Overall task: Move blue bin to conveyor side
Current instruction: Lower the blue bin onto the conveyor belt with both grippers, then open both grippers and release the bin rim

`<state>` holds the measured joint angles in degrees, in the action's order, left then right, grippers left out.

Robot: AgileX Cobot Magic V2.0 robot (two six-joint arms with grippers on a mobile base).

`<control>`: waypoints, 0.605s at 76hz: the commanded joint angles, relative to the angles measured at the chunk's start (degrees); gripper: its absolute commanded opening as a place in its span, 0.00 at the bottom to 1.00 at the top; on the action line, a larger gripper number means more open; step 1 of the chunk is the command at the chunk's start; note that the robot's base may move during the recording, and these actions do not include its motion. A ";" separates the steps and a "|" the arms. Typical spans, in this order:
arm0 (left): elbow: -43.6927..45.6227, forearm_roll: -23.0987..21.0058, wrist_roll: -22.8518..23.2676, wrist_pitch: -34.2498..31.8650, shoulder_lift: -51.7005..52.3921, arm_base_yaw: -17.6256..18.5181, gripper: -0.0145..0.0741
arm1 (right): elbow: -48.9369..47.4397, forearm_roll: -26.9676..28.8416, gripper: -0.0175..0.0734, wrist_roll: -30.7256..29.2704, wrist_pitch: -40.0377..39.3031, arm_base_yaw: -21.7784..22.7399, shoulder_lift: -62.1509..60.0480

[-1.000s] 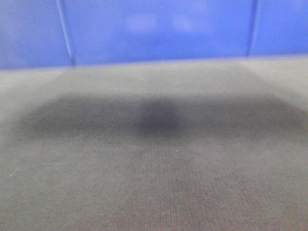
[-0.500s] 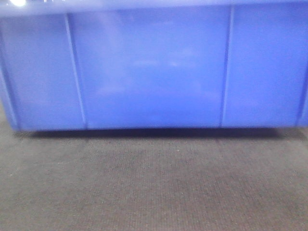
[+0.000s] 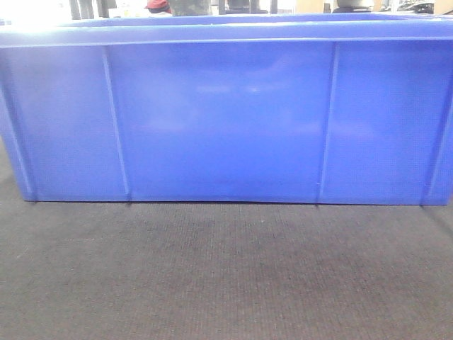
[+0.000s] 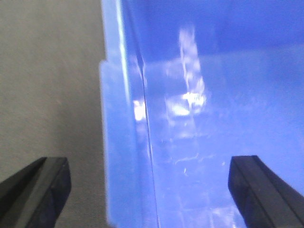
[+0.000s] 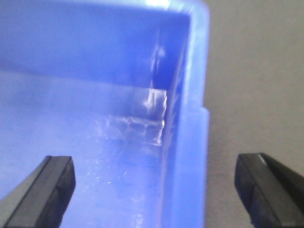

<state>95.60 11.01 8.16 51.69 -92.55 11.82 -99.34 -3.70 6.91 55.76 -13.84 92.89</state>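
My right gripper should back away from the rim of the blue bin's short end [image 5: 190, 123] next, as the bin already rests on the conveyor belt.
The blue bin [image 3: 226, 120] fills the upper part of the front view, its ribbed side wall facing me and its base resting on the dark woven conveyor [image 3: 226, 276]. My left gripper [image 4: 149, 190] is open. Its black fingers [image 4: 42, 185] straddle the bin's left wall [image 4: 128, 142], one outside over the belt and one inside the bin. My right gripper [image 5: 154, 190] is open too. It straddles the bin's right wall [image 5: 190, 156] in the same way, with one finger [image 5: 261, 185] outside. Neither gripper touches the wall.
Grey belt surface [image 4: 52, 85] lies to the left of the bin, and more of it [image 5: 256, 80] lies to the right. Beyond the bin's rim, dim shapes and a red object [image 3: 157, 6] show at the top edge of the front view.
In the front view the bin has come down from a blurred strip at the top to fill the upper half, its rim now showing. The dark shadow under it is gone.
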 commanded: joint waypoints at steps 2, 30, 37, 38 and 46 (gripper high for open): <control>-0.29 1.79 -0.22 -0.14 6.16 -0.12 0.77 | -0.54 -0.52 0.82 -0.43 1.82 0.20 -5.67; -18.45 4.59 -0.22 -7.91 28.22 -0.12 0.20 | 8.46 -0.52 0.20 -0.43 2.30 0.20 -22.68; -26.11 4.59 1.54 -12.38 33.71 -0.12 0.14 | 14.23 -0.52 0.09 -0.43 -0.38 0.20 -27.21; -27.25 4.59 2.13 -13.11 34.57 -0.12 0.14 | 15.91 -0.52 0.10 -0.43 -1.20 0.20 -28.35; -36.20 4.59 5.50 -18.89 41.50 -0.12 0.14 | 25.43 -0.52 0.10 -0.43 -6.88 0.20 -34.26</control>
<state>64.86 15.43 11.17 37.94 -55.84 11.82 -79.23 -3.60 6.82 53.89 -13.84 62.72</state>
